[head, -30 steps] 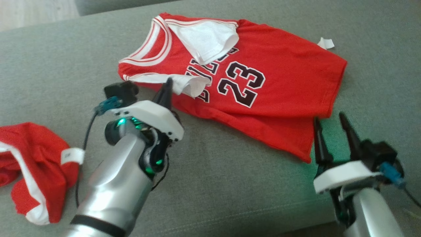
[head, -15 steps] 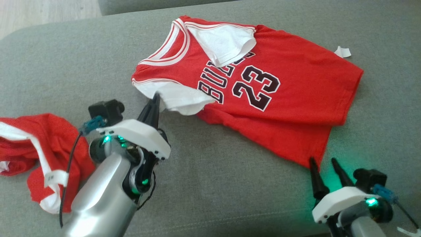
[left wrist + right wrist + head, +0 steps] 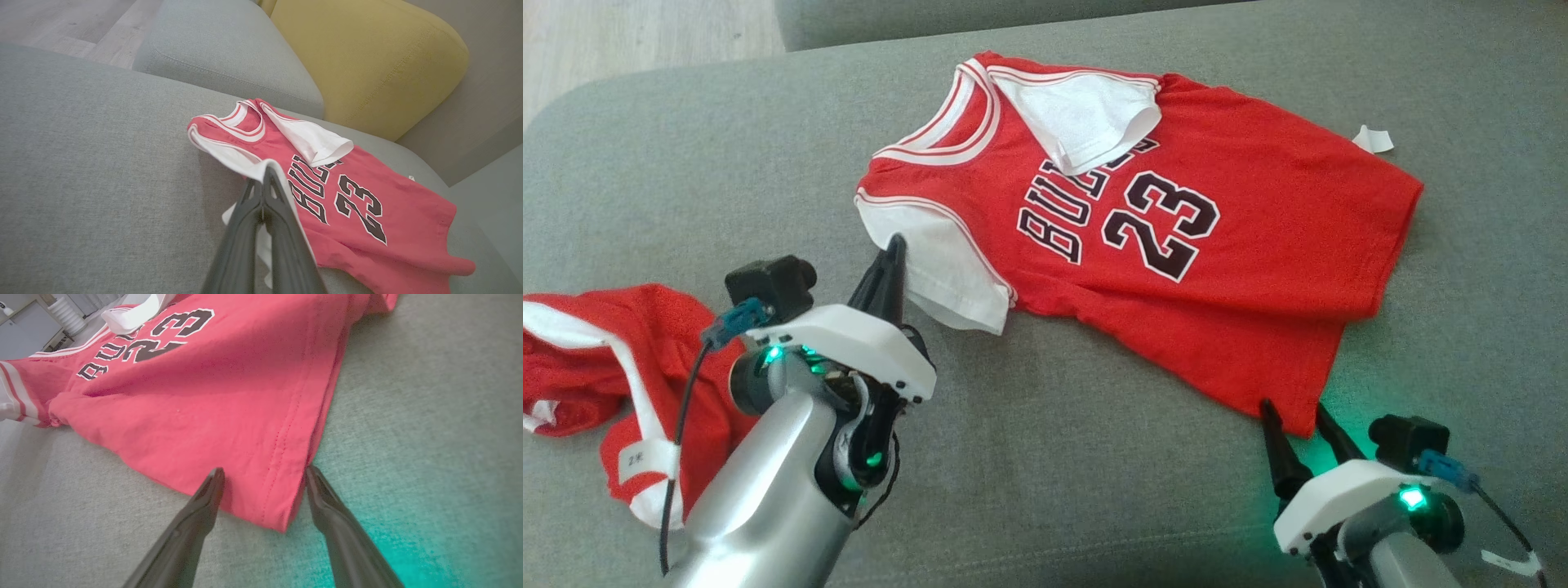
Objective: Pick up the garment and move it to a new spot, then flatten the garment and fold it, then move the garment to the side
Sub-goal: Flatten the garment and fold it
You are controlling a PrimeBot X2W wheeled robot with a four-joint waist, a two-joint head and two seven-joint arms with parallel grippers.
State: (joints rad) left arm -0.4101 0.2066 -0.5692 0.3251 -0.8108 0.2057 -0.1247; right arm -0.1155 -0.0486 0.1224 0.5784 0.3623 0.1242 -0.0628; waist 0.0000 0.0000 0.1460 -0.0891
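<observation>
Next, my right gripper grabs the jersey by its hem corner [image 3: 1302,420], a narrow point that sticks out, while the wide body [image 3: 1253,265] lies spread over the seat.
The garment [image 3: 1176,237] is a red jersey with white sleeves and "BULLS 23" in black, lying spread on the grey sofa seat [image 3: 1054,474]. My left gripper [image 3: 894,245] is shut on the edge of its near white sleeve [image 3: 947,273]; in the left wrist view the closed fingers [image 3: 265,179] pinch that white cloth [image 3: 241,161]. My right gripper [image 3: 1290,412] stands open at the jersey's near bottom corner [image 3: 1298,408]. In the right wrist view its gripper [image 3: 264,474] straddles the hem corner [image 3: 282,514] with both fingers apart.
A second red and white garment [image 3: 613,384] lies crumpled at the left of the seat. A small white tag [image 3: 1372,139] sticks out at the jersey's far side. A yellow cushion [image 3: 367,61] and a grey cushion [image 3: 229,53] stand behind; wooden floor [image 3: 645,37] shows far left.
The camera has shifted. My left gripper has pulled the near white sleeve outward, so it now lies unfolded. My right gripper has come in around the jersey's bottom corner.
</observation>
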